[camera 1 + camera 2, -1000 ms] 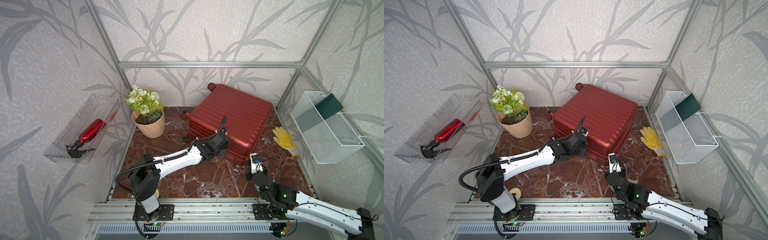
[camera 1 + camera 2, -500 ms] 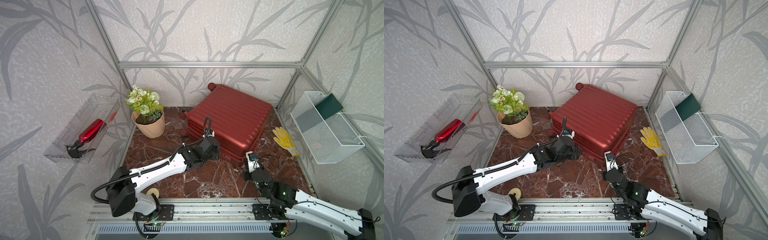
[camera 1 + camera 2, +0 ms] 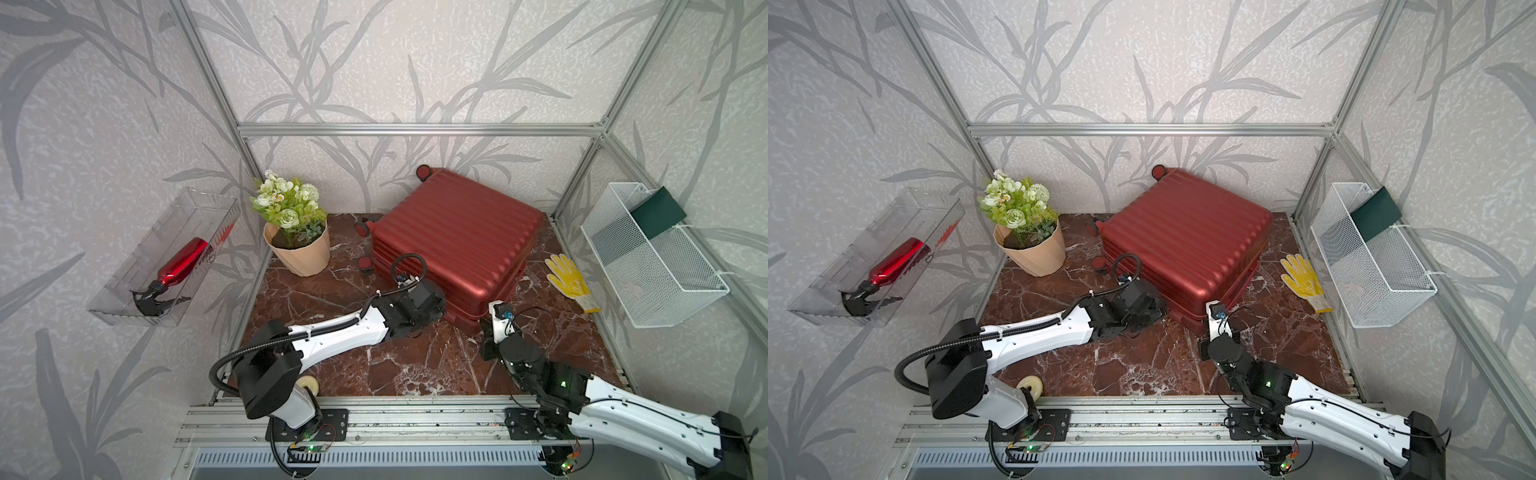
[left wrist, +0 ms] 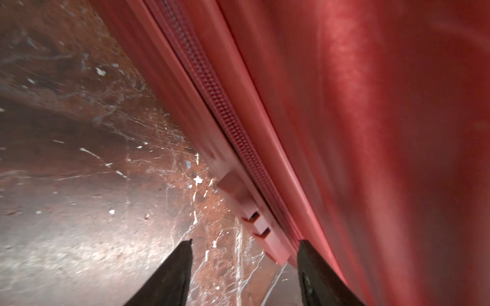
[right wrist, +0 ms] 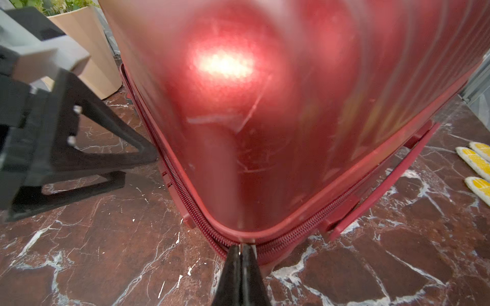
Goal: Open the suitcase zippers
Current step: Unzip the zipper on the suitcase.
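My left gripper will next grab the seam's zipper track, back from the suitcase's corner. That way it can turn the suitcase while my right gripper stays in place at the zipper.
The red ribbed suitcase (image 3: 453,237) (image 3: 1183,237) lies flat on the marble floor at the back. Its zippers (image 4: 228,116) (image 5: 305,230) run as a red toothed track along the seam, and the track looks closed where it shows. My left gripper (image 4: 244,245) (image 3: 438,309) is open, low beside the case's near left side, with nothing between its fingers. One fingertip (image 4: 305,251) is against the shell by the track. My right gripper (image 5: 241,247) (image 3: 484,332) is shut, tips on the track at the case's nearest corner. Whether a pull tab is pinched there does not show.
A potted plant (image 3: 297,253) stands left of the case. A yellow glove (image 3: 569,278) lies to its right, below a white wire basket (image 3: 652,257) on the wall. A clear wall tray holds a red spray bottle (image 3: 183,262). A tape roll (image 3: 305,384) sits by the left arm's base.
My left gripper has gone from shut to open and dropped lower beside the case, with its arm swinging round. The right gripper has crept a little left to the case's corner, still shut.
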